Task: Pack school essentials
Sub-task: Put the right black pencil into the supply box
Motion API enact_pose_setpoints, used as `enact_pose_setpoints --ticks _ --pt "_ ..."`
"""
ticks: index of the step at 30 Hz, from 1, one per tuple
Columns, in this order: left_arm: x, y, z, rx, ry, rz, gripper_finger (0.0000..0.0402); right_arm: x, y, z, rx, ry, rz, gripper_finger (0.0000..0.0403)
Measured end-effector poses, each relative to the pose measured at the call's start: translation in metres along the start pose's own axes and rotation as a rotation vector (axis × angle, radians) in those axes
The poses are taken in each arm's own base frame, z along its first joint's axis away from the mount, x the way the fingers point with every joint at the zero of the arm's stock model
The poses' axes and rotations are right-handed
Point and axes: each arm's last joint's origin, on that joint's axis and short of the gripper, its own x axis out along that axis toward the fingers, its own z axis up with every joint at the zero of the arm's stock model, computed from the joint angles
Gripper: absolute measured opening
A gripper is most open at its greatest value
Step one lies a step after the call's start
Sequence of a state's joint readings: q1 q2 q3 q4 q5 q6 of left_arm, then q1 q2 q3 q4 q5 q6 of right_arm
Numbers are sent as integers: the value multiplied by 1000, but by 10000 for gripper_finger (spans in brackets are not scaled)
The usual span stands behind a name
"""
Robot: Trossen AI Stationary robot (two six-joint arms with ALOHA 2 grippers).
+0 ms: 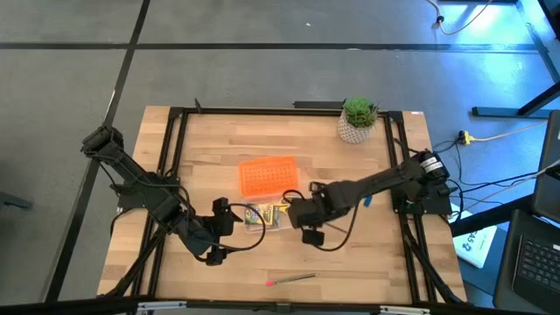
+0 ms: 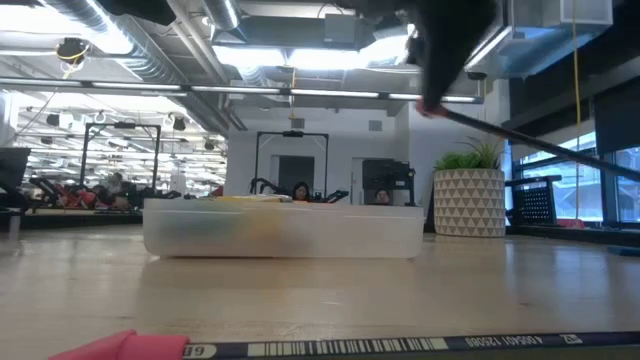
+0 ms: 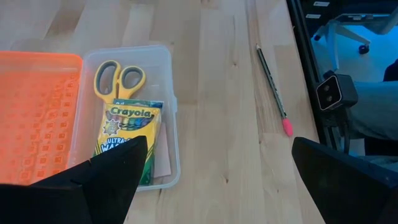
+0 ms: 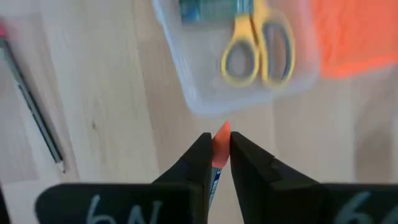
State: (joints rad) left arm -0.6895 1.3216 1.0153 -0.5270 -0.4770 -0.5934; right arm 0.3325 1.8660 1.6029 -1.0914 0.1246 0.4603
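The pen's red tip (image 4: 222, 144) is still short of the clear case's edge in the right wrist view, over the wood. My right gripper needs to keep holding the pen and move about 14 cm across, over the clear case, and about 3 cm up before it's time to let go.
The clear case (image 1: 267, 215) lies open on the table with its orange lid (image 1: 268, 176) laid out toward the far edge. Yellow-handled scissors (image 3: 118, 79) and the crayon box (image 3: 129, 134) lie inside it. My left gripper (image 1: 219, 226) hovers open just left of the case, touching nothing; its fingers (image 3: 112, 180) are spread wide. My right gripper (image 1: 302, 219) is just right of the case, shut on a red-tipped pen (image 4: 221, 138). A second red-tipped pencil (image 1: 293, 280) lies flat near the table's near edge. The pink pad is in the case, partly under the crayon box. My right gripper (image 4: 219, 142) pinches the pen between its two fingers just behind the red tip (image 4: 222, 132), which sticks out past the fingertips toward the case. The shaft sticks out crosswise from the fingers, toward the right. The pen is lifted clear of the table.
A potted plant (image 1: 357, 119) stands at the far right of the table. A small blue piece (image 1: 367, 202) lies under the right arm. Bare wood stretches between the case and the near edge, apart from the loose pencil (image 3: 272, 87).
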Motion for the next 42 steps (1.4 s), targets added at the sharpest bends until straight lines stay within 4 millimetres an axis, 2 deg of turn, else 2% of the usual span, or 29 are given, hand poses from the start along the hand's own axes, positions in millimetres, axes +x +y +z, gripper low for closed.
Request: enact_pose_setpoints --ticks 12,18,23,26,29,37,42 --pt "0 0 0 -7 -4 11 395 -35 -36 50 -215 -288 -60 55" --pt "-3 2 1 -26 -12 8 395 -43 -40 67 -307 -442 -66 55" --pt "-6 6 3 -41 -22 16 395 -47 -41 76 -316 -536 -64 55" --pt "-6 6 3 -38 -18 21 395 -41 -44 81 -328 -594 -54 55" --pt "-6 7 2 -34 -12 25 395 -25 -48 81 -336 -612 -23 55" --pt "-6 7 1 -25 -2 32 395 8 -65 72 -293 -534 -35 55" --pt "-6 7 1 -25 -2 32 395 14 -69 71 -283 -527 -40 55"
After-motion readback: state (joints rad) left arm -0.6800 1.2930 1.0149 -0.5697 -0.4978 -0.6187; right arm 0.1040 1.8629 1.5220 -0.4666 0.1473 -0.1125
